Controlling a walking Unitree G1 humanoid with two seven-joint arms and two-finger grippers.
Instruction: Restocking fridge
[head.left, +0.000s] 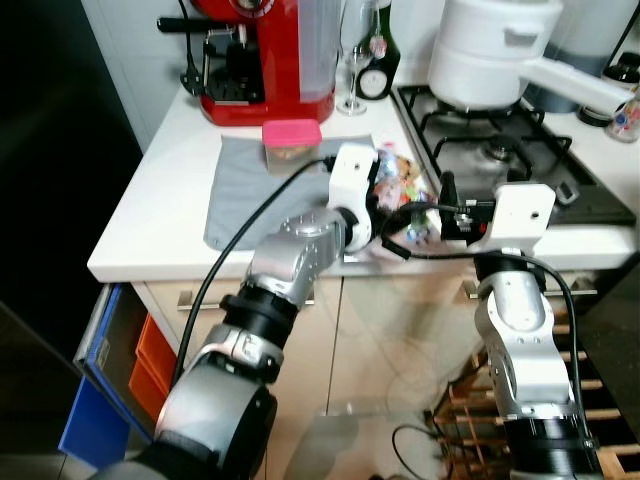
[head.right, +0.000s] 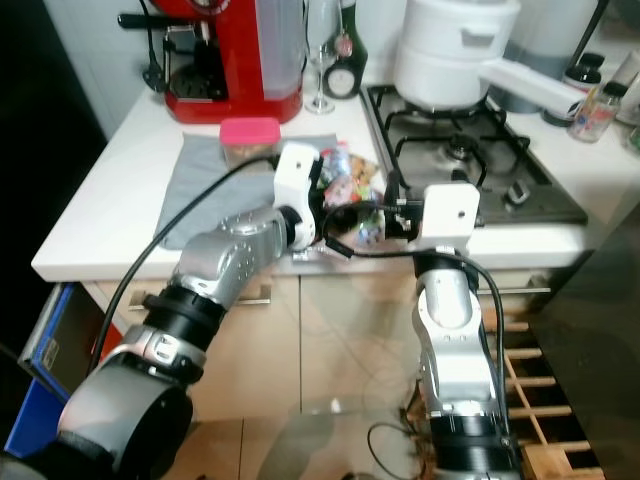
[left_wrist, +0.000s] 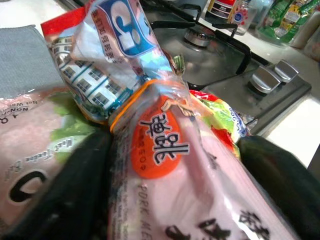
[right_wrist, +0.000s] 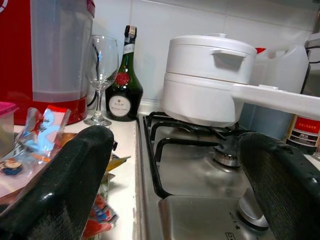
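Note:
The robot should next use the left gripper to grab the pork-meat packet by its filled body (left_wrist: 192, 195), just below the orange band (left_wrist: 142, 97), because the open fingers already stand on either side of the body there.
A pile of bagged food packets (head.left: 402, 178) lies on the white counter between a grey cloth (head.left: 245, 190) and the gas hob (head.left: 500, 150). My left gripper (left_wrist: 172, 147) is open and reaches into the pile. A pink meat packet (left_wrist: 165, 165) with an orange sticker lies between its fingers (left_wrist: 65, 190), its blue-printed top flaring out beyond an orange tie (left_wrist: 115, 55). My right gripper (head.left: 447, 197) is open and empty. It hovers at the counter's front edge, just right of the packets, pointing toward the hob.
A pink-lidded tub (head.left: 291, 145) sits on the cloth. Behind it stand a red coffee machine (head.left: 260, 50), a wine glass (right_wrist: 101, 65) and a dark bottle (right_wrist: 123, 85). A white pot (head.left: 490, 50) is on the hob. Blue and orange bins (head.left: 100, 400) stand low on the left.

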